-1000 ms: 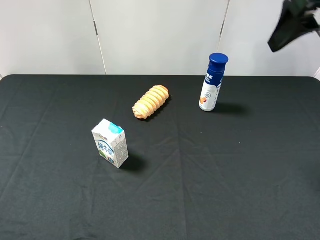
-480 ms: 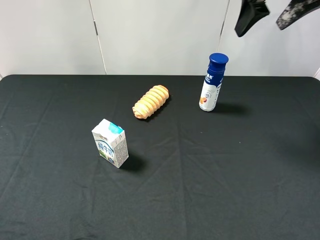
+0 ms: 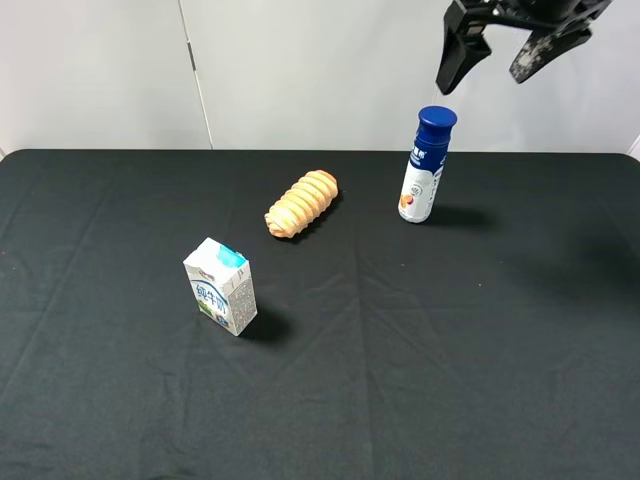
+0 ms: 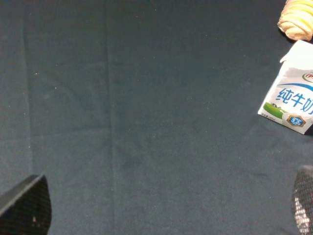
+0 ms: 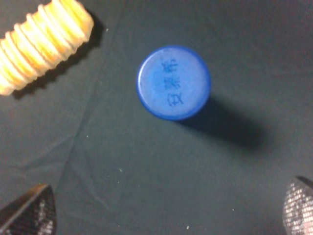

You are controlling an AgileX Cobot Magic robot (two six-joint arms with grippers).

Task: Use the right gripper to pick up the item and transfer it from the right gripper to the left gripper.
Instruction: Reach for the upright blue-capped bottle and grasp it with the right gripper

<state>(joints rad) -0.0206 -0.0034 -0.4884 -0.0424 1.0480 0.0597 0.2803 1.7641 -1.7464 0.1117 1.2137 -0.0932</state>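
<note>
The robot's right gripper should hold the bottle by the dark-blue upper part of its body next, below the cap [image 3: 437, 119], so the bottle's white lower body [image 3: 418, 195] stays free for the left gripper.
The item, a slim bottle [image 3: 426, 166] with a white lower body, a dark-blue upper body and a wide dark-blue cap, stands upright at the back right of the black table. My right gripper [image 3: 492, 58] hangs open in the air above it and slightly to its right, touching nothing. In the right wrist view I look straight down on the blue cap [image 5: 173, 82], with both fingertips [image 5: 29, 214] spread wide at the frame's corners. My left gripper [image 4: 161, 215] is open and empty above bare cloth; it is out of the exterior view.
A ridged golden bread roll [image 3: 301, 203] lies left of the bottle and shows in the right wrist view [image 5: 41, 43]. A white-and-teal milk carton [image 3: 221, 286] stands front left, also in the left wrist view [image 4: 292, 95]. A white wall runs behind the table.
My right gripper has swung in from the top right corner leftward and now hangs open over the bottle. The bottle, roll and carton have not moved.
</note>
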